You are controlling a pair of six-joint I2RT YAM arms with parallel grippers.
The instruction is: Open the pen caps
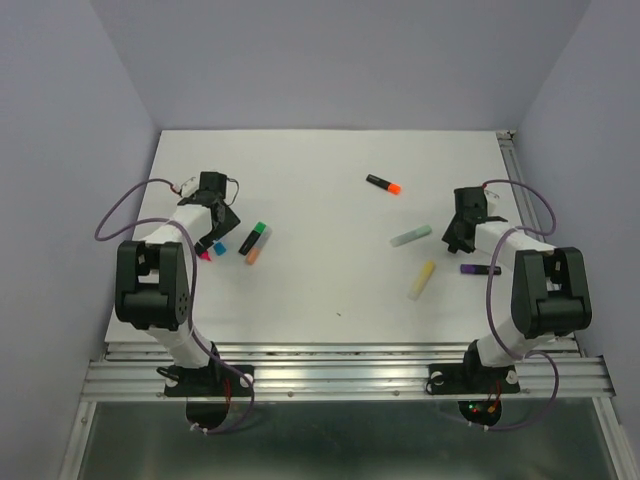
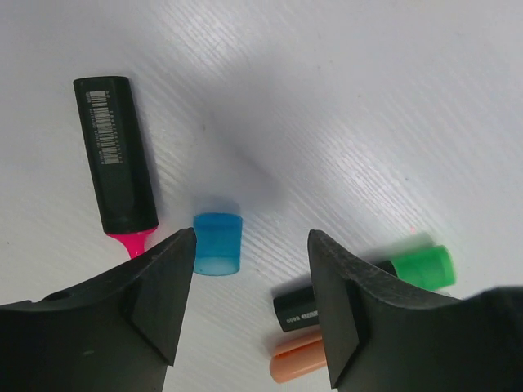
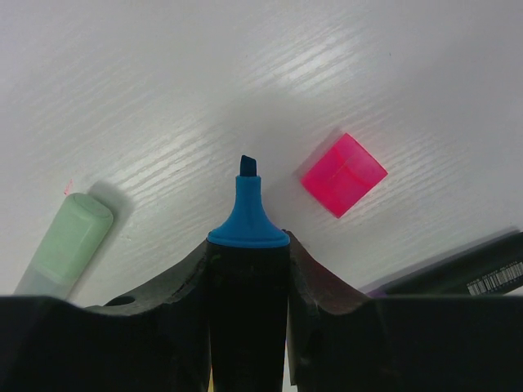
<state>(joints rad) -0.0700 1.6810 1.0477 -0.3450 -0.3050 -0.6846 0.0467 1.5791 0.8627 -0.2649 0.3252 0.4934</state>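
Observation:
I should let go of the black highlighter with my right gripper now. The black highlighter would land on the flat, empty table below, between the pastel green highlighter and pink cap [image 3: 343, 174].
My left gripper [image 2: 252, 238] is open and empty, just above the table. A loose blue cap [image 2: 217, 243] lies just beyond its left finger. Next to it lies an uncapped black highlighter with a pink tip [image 2: 115, 161]. By the right finger lie a green-capped highlighter [image 2: 421, 267] and a peach pastel piece [image 2: 296, 360]. My right gripper [image 3: 248, 245] is shut on a black highlighter, whose bare blue tip [image 3: 248, 208] points up, away from the table. A loose pink cap [image 3: 343, 174] lies just beyond it. In the top view the left gripper [image 1: 220, 228] is at the left and the right gripper [image 1: 458, 238] at the right.
An orange-capped black highlighter [image 1: 383, 185] lies at the back centre. A pastel green highlighter [image 1: 410, 236], a pastel yellow one [image 1: 422, 279] and a purple-capped one [image 1: 480, 269] lie near my right arm. A metal rail [image 1: 515, 165] runs along the table's right edge.

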